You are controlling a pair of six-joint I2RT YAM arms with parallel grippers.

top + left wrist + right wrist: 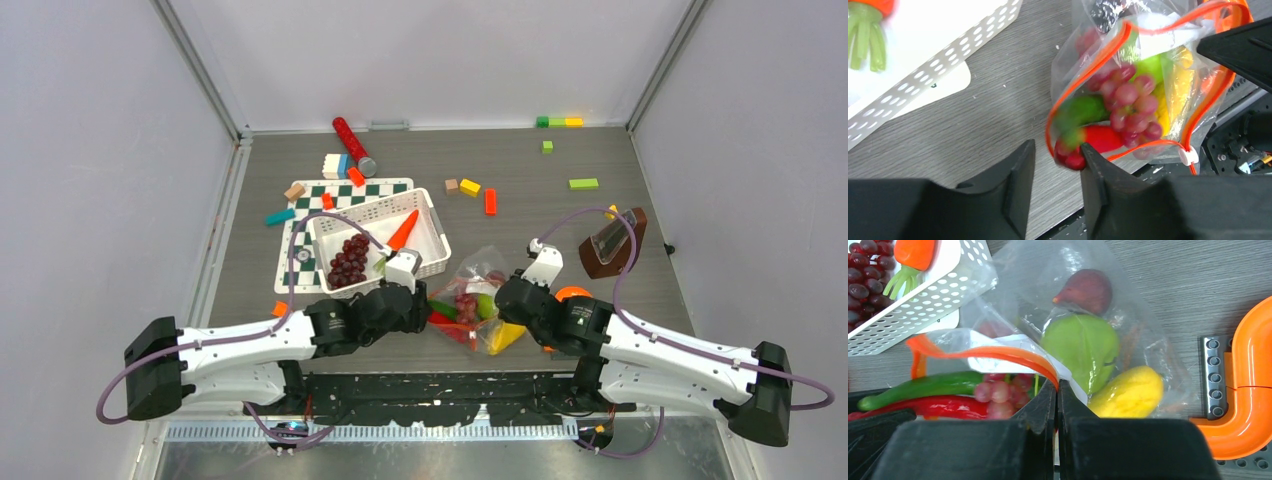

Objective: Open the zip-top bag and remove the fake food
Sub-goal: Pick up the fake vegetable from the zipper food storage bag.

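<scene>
The red chili (1103, 137) should come lengthwise out of the bag, so my left gripper should next grab it by its end at the open bag's opening.
The clear zip-top bag (478, 272) lies at the table's near edge, its orange zip mouth open toward my left gripper. Inside are pink grapes (1130, 102), a red chili (1103, 137), a long green vegetable (923, 385), a green apple (1080, 345), a yellow piece (1128, 392) and a dark red fruit (1085, 290). My left gripper (1055, 160) is open at the bag mouth, and the chili's end touches one fingertip. My right gripper (1057, 385) is shut on the bag's orange zip edge (1013, 356) and holds it up.
The white basket (370, 208) holds dark grapes (348, 262) and a carrot (403, 230) on a checkered mat (350, 190). An orange track piece (1248, 390) lies right of the bag. Coloured blocks, a red cylinder (350, 140) and a brown stand (612, 245) lie farther back.
</scene>
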